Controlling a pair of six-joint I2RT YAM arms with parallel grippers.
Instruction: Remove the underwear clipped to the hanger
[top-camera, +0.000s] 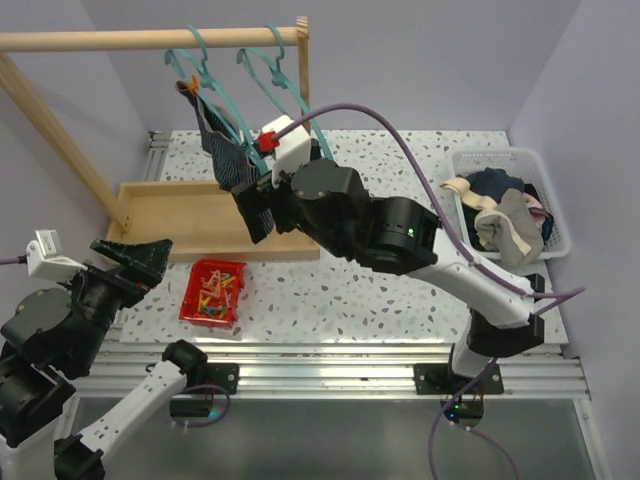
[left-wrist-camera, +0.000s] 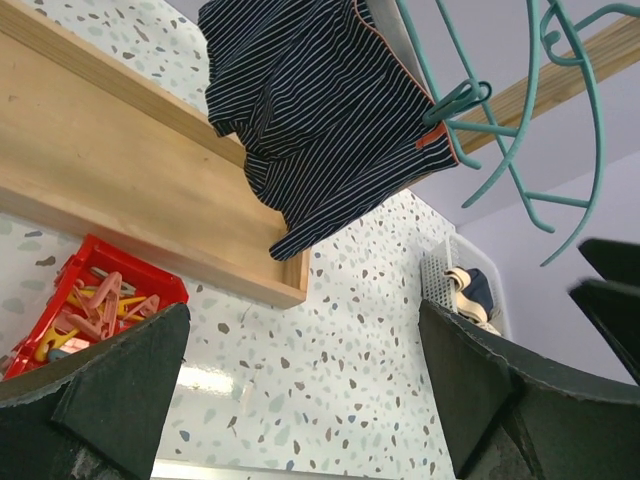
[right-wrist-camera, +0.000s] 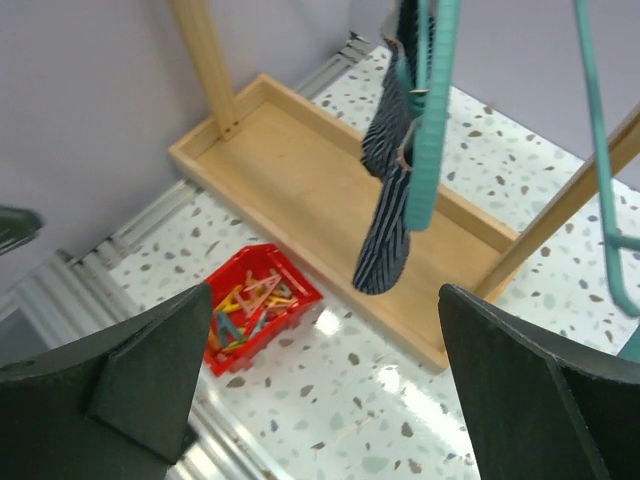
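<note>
I will reach with my right gripper and grip the teal hanger's near arm end (top-camera: 258, 160) (right-wrist-camera: 425, 192). The hook and clip will stay free to remove the underwear.
The dark navy striped underwear (top-camera: 222, 150) hangs from the left teal hanger (top-camera: 200, 60) on the wooden rod. In the left wrist view the underwear (left-wrist-camera: 320, 110) is held at one corner by a teal clip (left-wrist-camera: 455, 100). In the right wrist view it hangs edge-on (right-wrist-camera: 388, 200) beside the hanger's teal arm (right-wrist-camera: 430, 120). My right gripper (top-camera: 255, 208) is open and empty, close to the cloth's lower end (right-wrist-camera: 320, 390). My left gripper (top-camera: 140, 262) is open and empty, low at the left (left-wrist-camera: 300, 400). A grey-beige cloth (top-camera: 508, 228) lies in the basket.
A second teal hanger (top-camera: 272, 65) hangs bare to the right. The rack's wooden base tray (top-camera: 175, 215) sits under the clothes. A red bin of clips (top-camera: 212, 292) stands in front of it. A white basket (top-camera: 545, 160) of clothes stands at the right.
</note>
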